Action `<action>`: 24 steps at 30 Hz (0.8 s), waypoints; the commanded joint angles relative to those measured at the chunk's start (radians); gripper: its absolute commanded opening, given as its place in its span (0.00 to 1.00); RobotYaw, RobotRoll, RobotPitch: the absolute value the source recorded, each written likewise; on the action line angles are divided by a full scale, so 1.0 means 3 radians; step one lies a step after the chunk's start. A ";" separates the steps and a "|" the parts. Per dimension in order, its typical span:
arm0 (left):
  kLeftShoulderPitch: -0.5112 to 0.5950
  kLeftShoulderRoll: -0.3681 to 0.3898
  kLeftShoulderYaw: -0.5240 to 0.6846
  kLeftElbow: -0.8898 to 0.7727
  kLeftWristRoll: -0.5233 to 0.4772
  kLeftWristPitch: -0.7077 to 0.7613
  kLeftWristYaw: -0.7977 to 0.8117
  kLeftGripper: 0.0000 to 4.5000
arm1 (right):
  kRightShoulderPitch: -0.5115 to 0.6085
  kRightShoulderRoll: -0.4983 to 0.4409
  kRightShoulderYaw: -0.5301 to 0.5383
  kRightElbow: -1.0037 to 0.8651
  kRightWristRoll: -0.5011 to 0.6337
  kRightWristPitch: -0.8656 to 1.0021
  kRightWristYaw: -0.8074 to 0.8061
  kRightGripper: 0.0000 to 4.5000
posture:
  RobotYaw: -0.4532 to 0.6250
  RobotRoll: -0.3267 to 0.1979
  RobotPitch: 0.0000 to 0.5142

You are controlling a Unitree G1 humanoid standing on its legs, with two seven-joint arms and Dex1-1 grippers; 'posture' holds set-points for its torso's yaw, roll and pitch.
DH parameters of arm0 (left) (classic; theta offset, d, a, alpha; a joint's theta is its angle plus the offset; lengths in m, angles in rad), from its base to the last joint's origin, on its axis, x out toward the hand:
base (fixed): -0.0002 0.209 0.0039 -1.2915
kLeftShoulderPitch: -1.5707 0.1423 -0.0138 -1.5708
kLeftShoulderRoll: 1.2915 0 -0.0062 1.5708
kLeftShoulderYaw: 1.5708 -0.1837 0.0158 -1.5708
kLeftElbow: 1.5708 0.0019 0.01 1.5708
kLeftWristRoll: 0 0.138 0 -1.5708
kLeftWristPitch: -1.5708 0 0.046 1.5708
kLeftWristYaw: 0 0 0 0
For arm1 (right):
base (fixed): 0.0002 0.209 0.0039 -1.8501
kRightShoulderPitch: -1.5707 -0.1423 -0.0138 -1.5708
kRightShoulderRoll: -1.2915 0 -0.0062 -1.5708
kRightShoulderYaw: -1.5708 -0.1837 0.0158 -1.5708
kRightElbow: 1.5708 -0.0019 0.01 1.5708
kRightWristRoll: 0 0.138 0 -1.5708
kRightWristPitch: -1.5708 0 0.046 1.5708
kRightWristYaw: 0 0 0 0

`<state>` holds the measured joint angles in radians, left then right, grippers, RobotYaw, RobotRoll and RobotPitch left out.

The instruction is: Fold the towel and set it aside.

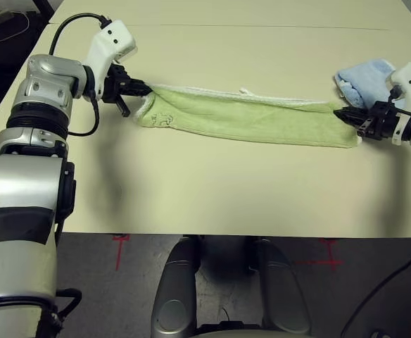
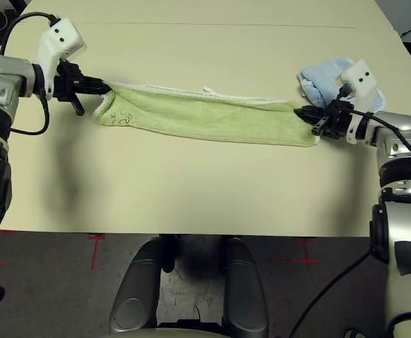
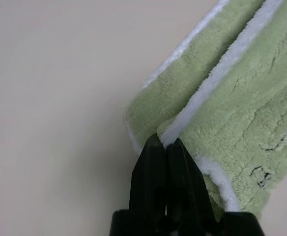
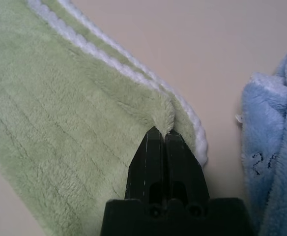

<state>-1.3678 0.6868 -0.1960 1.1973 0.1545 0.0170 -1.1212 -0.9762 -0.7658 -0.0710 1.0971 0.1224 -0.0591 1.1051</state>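
Observation:
The green towel's corner point(image 4: 162, 111) lies on the lower layer's white-edged border point(image 4: 186, 123), so the towel would rest folded. My right gripper needs to open.
The light green towel point(image 1: 248, 118) lies folded lengthwise into a long strip across the middle of the beige table, its white edging along the far side and a small dark motif point(image 1: 162, 118) near its left end. My left gripper point(image 1: 143, 89) is shut on the towel's far left corner point(image 3: 164, 139). At the strip's right end, my right gripper point(image 1: 340, 113) is shut on the far right corner point(image 4: 164, 129). Both layers of the fold show at each pinch.
A light blue towel point(image 1: 364, 79) lies bunched at the right, just behind my right gripper point(image 4: 164, 132) and close to the green towel's point(image 4: 74, 147) end. The table's near edge point(image 1: 212, 234) runs in front of the strip, with bare tabletop between.

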 commanded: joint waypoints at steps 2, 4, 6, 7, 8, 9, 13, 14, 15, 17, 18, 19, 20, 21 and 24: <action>-0.0039 0.0000 0.0030 0.0079 0.0071 -0.0077 0.0104 0.01 | -0.0018 0.0011 -0.0049 -0.0055 -0.0008 0.0040 -0.0084 0.00 | 0.44 0.62 0.59; -0.0032 -0.0012 0.0040 0.0086 0.0076 -0.0102 0.0171 0.01 | -0.0013 0.0024 -0.0048 -0.0074 -0.0006 0.0047 -0.0106 0.00 | 0.44 0.62 0.59; -0.0021 -0.0021 0.0032 0.0092 0.0097 -0.0132 0.0239 0.05 | 0.0004 0.0031 -0.0038 -0.0104 -0.0009 0.0063 -0.0117 0.00 | 0.44 0.62 0.58; -0.0018 -0.0023 0.0028 0.0095 0.0105 -0.0141 0.0257 0.11 | 0.0011 0.0032 -0.0035 -0.0116 -0.0011 0.0071 -0.0121 0.00 | 0.44 0.62 0.58; -0.0015 -0.0023 0.0024 0.0097 0.0115 -0.0146 0.0280 0.16 | 0.0027 0.0032 -0.0023 -0.0144 -0.0008 0.0106 -0.0081 0.06 | 0.44 0.62 0.58; -0.0011 -0.0019 0.0018 0.0098 0.0122 -0.0147 0.0273 0.24 | 0.0040 0.0029 -0.0019 -0.0171 -0.0004 0.0129 -0.0058 0.13 | 0.44 0.62 0.58; -0.0005 0.0022 -0.0015 0.0080 0.0172 -0.0138 0.0205 0.58 | 0.0068 -0.0006 -0.0034 -0.0250 0.0005 0.0171 -0.0031 0.42 | 0.44 0.62 0.57; -0.0010 0.0038 -0.0021 0.0069 0.0184 -0.0122 0.0176 0.66 | 0.0067 -0.0019 -0.0045 -0.0261 0.0010 0.0183 -0.0028 0.50 | 0.44 0.62 0.57; -0.0013 0.0051 -0.0021 0.0061 0.0190 -0.0109 0.0154 0.76 | 0.0067 -0.0030 -0.0055 -0.0268 0.0016 0.0192 -0.0028 0.60 | 0.44 0.62 0.56; -0.0018 0.0083 -0.0009 0.0043 0.0198 -0.0102 0.0128 0.93 | 0.0066 -0.0057 -0.0070 -0.0278 0.0021 0.0204 -0.0023 0.77 | 0.44 0.62 0.56; -0.0020 0.0102 -0.0003 0.0029 0.0203 -0.0113 0.0137 1.00 | 0.0066 -0.0072 -0.0082 -0.0278 0.0025 0.0195 -0.0033 0.86 | 0.44 0.62 0.55; -0.0024 0.0119 0.0019 0.0017 0.0193 -0.0131 0.0164 1.00 | 0.0064 -0.0085 -0.0108 -0.0269 0.0036 0.0178 -0.0051 0.94 | 0.44 0.62 0.55; -0.0028 0.0130 0.0045 0.0007 0.0173 -0.0140 0.0183 1.00 | 0.0063 -0.0092 -0.0139 -0.0261 0.0053 0.0158 -0.0064 0.99 | 0.44 0.62 0.55; -0.0032 0.0135 0.0077 -0.0004 0.0145 -0.0149 0.0199 1.00 | 0.0064 -0.0090 -0.0178 -0.0257 0.0077 0.0137 -0.0066 0.99 | 0.44 0.62 0.55; -0.0032 0.0101 0.0286 -0.0053 -0.0046 -0.0151 0.0206 1.00 | 0.0111 0.0005 -0.0403 -0.0305 0.0311 0.0026 0.0010 0.99 | 0.44 0.62 0.55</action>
<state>-1.3678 0.7161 -0.1412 1.1950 0.1751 -0.0204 -1.0569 -0.9665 -0.7709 -0.1506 1.0192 0.1738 -0.0283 1.0946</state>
